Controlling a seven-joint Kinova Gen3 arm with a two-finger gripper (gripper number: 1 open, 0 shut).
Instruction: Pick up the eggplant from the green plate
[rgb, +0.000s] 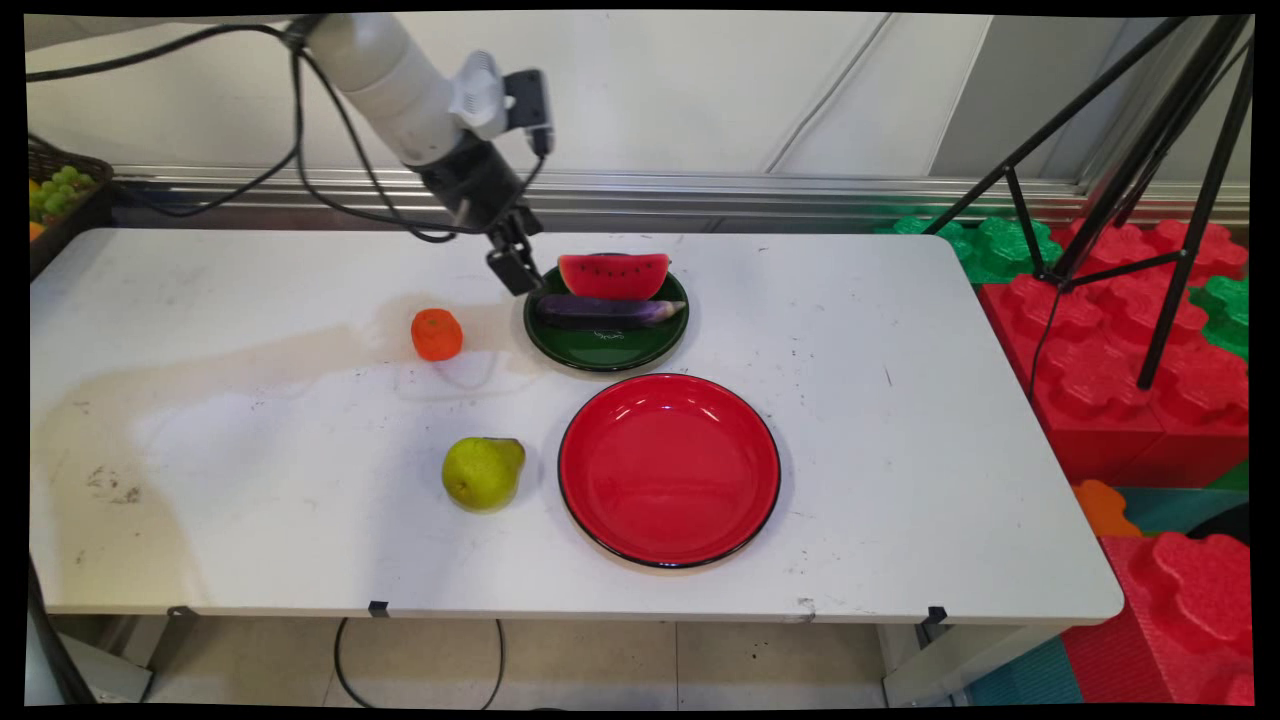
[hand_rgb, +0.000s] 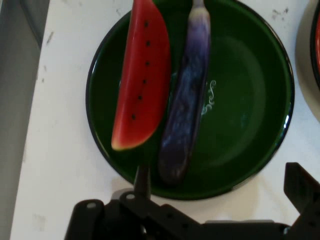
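Note:
Next, my gripper grabs the purple eggplant (rgb: 554, 311) around its middle and lifts the purple eggplant off the dark green plate (rgb: 610, 350).
A dark green plate (rgb: 610, 350) (hand_rgb: 240, 115) sits at the back middle of the table. On it lie a red watermelon slice (rgb: 613, 275) (hand_rgb: 142, 85) and a purple eggplant (rgb: 605, 311) (hand_rgb: 187, 100), side by side. My gripper (rgb: 515, 265) (hand_rgb: 222, 187) hovers open at the plate's left rim. It holds nothing, and the eggplant's blunt end lies just ahead of its left finger (hand_rgb: 142, 180). An orange fruit (rgb: 437, 334) rests on the table to the left of the gripper.
A red plate (rgb: 669, 468) holding nothing stands in front of the green one, with a green pear (rgb: 483, 472) to its left. A basket of fruit (rgb: 60, 195) is at the far left edge. A black tripod (rgb: 1150, 200) and red and green foam blocks (rgb: 1130, 380) stand to the right.

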